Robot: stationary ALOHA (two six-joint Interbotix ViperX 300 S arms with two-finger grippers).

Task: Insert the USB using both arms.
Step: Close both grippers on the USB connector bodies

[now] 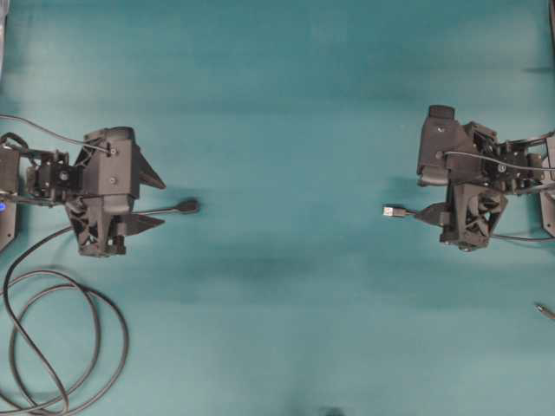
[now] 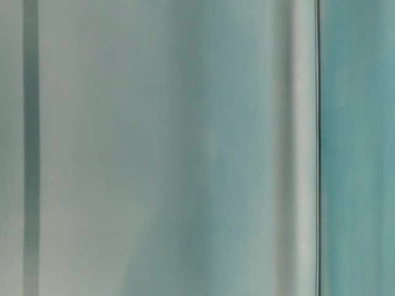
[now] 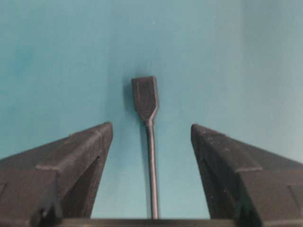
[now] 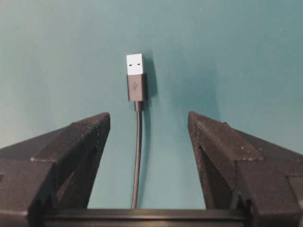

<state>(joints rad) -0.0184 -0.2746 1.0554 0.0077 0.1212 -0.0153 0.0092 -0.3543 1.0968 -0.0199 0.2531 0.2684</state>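
I should next grab the USB with my right gripper by its dark collar [image 4: 137,87], which has two flat facing sides, since the cable [image 4: 138,153] is thin, round and slack.
The USB [image 1: 395,211], a silver plug with a dark collar on a thin black cable, lies on the teal table, pointing left. My right gripper [image 1: 418,198] is open just behind it; in the right wrist view the USB [image 4: 135,78] lies beyond the open gripper [image 4: 149,118] and its cable runs between the fingers. The all-dark socket end [image 1: 186,206] lies right of my open left gripper [image 1: 163,203]. In the left wrist view the socket [image 3: 145,94] lies ahead of the gripper [image 3: 151,130], with its cable between the fingers. Neither gripper holds anything.
The thick black cable [image 1: 52,347] lies in loops at the front left of the table. A tiny metal pin tip [image 1: 544,309] lies at the right edge. A wide stretch of teal table separates plug and socket. The table-level view is a blur.
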